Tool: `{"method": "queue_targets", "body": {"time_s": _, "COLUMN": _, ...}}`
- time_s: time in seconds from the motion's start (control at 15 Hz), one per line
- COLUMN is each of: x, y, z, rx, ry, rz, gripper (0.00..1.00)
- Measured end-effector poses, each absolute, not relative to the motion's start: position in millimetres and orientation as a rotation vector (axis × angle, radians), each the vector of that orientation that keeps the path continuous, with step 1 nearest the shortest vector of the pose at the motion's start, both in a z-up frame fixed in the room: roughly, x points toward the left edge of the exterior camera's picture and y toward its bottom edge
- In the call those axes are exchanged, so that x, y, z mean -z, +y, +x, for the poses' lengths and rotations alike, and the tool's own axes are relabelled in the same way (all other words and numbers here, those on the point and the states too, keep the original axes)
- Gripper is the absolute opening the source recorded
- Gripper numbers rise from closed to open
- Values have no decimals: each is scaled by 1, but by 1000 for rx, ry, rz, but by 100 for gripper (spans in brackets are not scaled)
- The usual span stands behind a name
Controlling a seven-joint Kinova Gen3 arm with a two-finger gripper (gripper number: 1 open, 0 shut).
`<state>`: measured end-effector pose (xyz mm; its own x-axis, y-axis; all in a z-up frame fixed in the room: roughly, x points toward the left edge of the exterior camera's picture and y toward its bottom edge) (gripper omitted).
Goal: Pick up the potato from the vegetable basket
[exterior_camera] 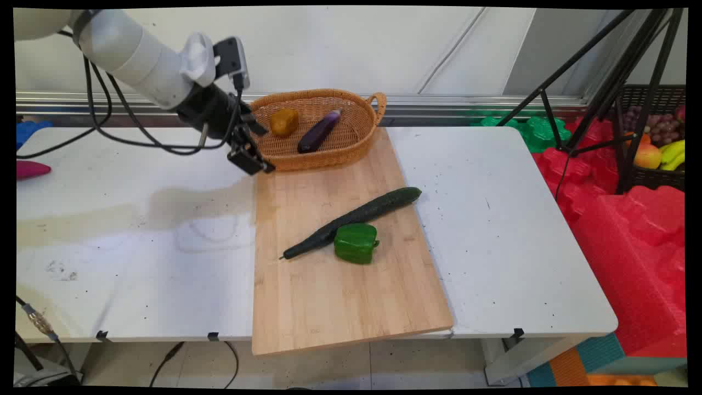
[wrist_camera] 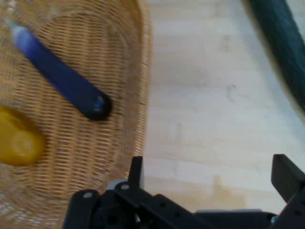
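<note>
The robot's gripper will next lift the yellow-orange potato out of the wicker basket, so it will grab the potato by its round sides.
My gripper hangs open and empty just off the near-left side of a wicker basket, above the wooden cutting board's far-left corner. In the hand view its two fingers stand wide apart over the basket rim and the board. Inside the basket lie a purple eggplant and a yellow-orange potato. On the cutting board a long dark cucumber lies diagonally, with a green bell pepper against its near side.
A pink object and a blue one sit at the table's far left edge. Right of the table stand red foam blocks, a black tripod and a crate of fruit.
</note>
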<state>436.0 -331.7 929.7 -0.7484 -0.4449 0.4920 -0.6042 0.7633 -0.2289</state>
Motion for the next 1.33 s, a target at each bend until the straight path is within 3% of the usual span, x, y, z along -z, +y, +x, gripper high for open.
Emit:
{"method": "queue_targets", "body": {"time_s": 0.4, "x": -954, "y": -350, "z": 439, "rx": -632, "ry": -2484, "rz": 914, "gripper": 100}}
{"method": "queue_targets", "body": {"time_s": 0.73, "x": -964, "y": -394, "z": 441, "rx": -717, "ry": -2416, "rz": 1065, "gripper": 100}}
{"method": "queue_targets", "body": {"time_s": 1.33, "x": -937, "y": -476, "z": 466, "rx": -807, "ry": -2326, "rz": 1354, "gripper": 100}}
